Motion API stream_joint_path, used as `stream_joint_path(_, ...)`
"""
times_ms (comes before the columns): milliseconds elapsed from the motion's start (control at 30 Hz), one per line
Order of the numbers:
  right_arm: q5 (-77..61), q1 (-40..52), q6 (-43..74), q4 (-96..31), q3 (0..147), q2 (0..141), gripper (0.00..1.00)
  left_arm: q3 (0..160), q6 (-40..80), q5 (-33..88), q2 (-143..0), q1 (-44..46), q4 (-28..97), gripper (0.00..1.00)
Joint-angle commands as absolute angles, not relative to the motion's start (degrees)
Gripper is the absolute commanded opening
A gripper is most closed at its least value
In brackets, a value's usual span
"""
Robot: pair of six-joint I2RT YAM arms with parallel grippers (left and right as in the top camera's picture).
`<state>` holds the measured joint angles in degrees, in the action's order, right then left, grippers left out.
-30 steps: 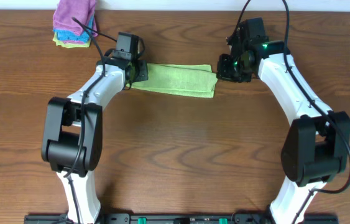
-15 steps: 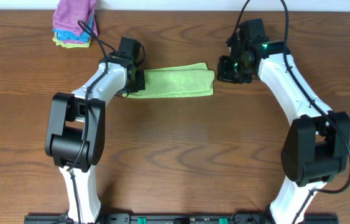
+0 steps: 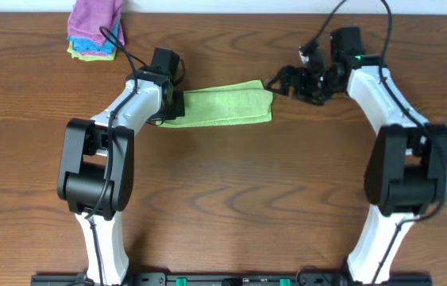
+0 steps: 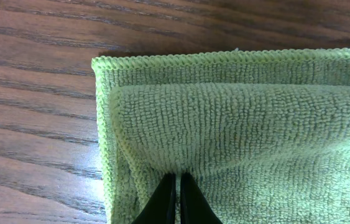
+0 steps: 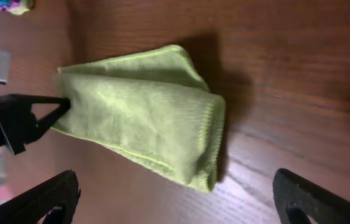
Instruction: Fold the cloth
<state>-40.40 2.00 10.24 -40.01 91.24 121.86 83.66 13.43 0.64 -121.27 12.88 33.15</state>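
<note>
My right gripper pinches the lime-green cloth's loose end [image 3: 267, 106] [image 5: 207, 138] next, opposite my left gripper, to fold it onto the cloth's other end.
The lime-green cloth [image 3: 225, 105] lies on the wooden table as a folded strip running left to right. My left gripper [image 3: 177, 103] is at its left end, shut, with a pinch of the terry pile between the black fingertips [image 4: 168, 200]. In the left wrist view the cloth [image 4: 243, 118] shows a folded layer over a stitched hem. My right gripper [image 3: 283, 82] hangs just past the cloth's right end, open wide, with nothing between its fingers. In the right wrist view its fingers [image 5: 44, 199] stand either side of the cloth's near end [image 5: 143, 118], above it and apart from it.
A stack of folded cloths [image 3: 94, 30], purple on top with blue beneath, sits at the back left of the table. The table's far edge [image 3: 231, 13] runs close behind the arms.
My right gripper has opened and come down near the cloth's right end. The left gripper keeps its grip; the strip now lies straighter.
</note>
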Motion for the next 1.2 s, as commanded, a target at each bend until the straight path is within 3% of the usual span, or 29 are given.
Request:
stream_joint_path(0, -49.15, 1.89, 9.32, -38.81, 91.77, 125.03, 0.99, 82.02, 12.88, 0.05, -123.09, 12.84, 34.52, 0.06)
stream_joint_path(233, -50.04, 2.07, 12.27, -35.35, 91.79, 129.49, 0.94, 82.02, 12.88, 1.37, -123.09, 12.84, 33.69, 0.06)
stream_joint_path(667, -50.0, 5.78, 14.33, -31.57, 91.79, 133.58, 0.93, 82.02, 12.88, 1.54, -123.09, 12.84, 32.49, 0.06)
stream_joint_path(800, -49.98, 6.85, 15.4, -30.17, 91.79, 133.84, 0.87, 82.02, 12.88, 1.54, -123.09, 12.84, 32.51, 0.06)
stream_joint_path(867, -50.0, 6.83, 15.49, -30.15, 91.81, 133.84, 0.73, 82.04, 12.88, 1.54, -123.09, 12.84, 32.51, 0.06)
stream_joint_path(933, -50.02, 6.57, 15.99, -30.17, 91.83, 133.84, 0.4, 82.11, 12.88, 1.54, -123.0, 12.84, 32.49, 0.06)
stream_joint_path(1033, -50.02, 6.57, 17.02, -30.17, 91.83, 133.84, 0.09, 82.98, 12.88, 1.56, -122.23, 12.84, 32.58, 0.06)
stream_joint_path(1067, -50.02, 6.57, 17.39, -30.2, 91.85, 133.82, 0.02, 83.64, 12.86, 1.54, -121.62, 12.84, 32.77, 0.06)
stream_joint_path(1167, -51.53, 6.5, 18.26, -30.48, 92.66, 133.8, 0.02, 86.52, 12.84, 1.5, -118.58, 12.78, 34.28, 0.06)
